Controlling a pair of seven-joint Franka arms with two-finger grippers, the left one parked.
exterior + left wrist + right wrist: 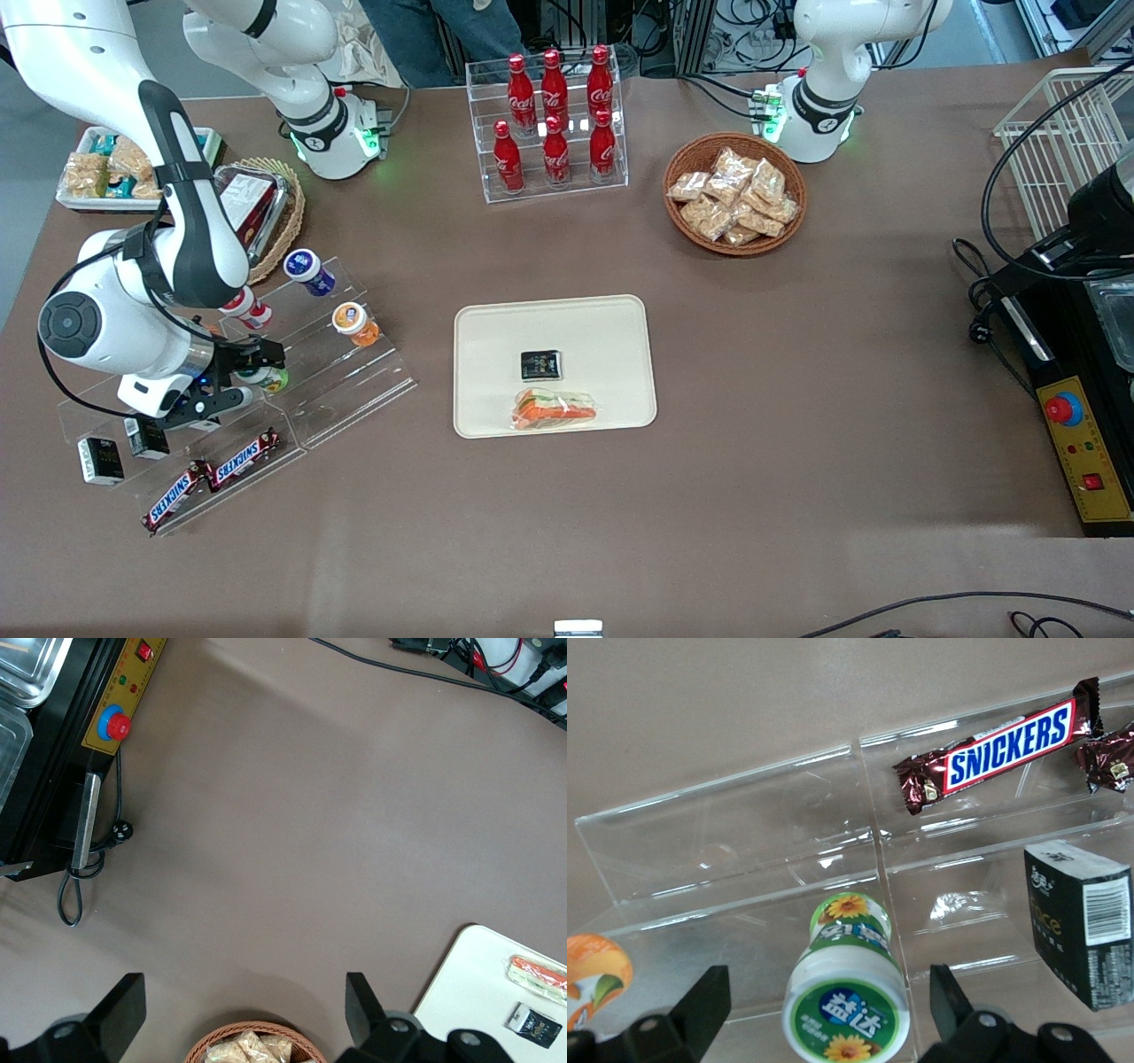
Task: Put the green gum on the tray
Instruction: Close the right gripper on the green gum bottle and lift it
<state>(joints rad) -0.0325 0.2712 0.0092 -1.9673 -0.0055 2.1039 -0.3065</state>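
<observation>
Next, my gripper picks up the green gum bottle by its round body to place it on the cream tray.
The green gum is a small round bottle with a white lid bearing a green logo, lying on a step of the clear acrylic rack. In the front view it peeks out just beside my gripper. My gripper is open, with one finger on each side of the bottle and not touching it. The cream tray lies flat in the middle of the table, toward the parked arm's end from the rack, holding a small black packet and a wrapped sandwich.
On the rack are an orange gum bottle, a blue-lidded bottle, a red bottle, Snickers bars and black boxes. A cola bottle stand, a snack basket and a control box also stand on the table.
</observation>
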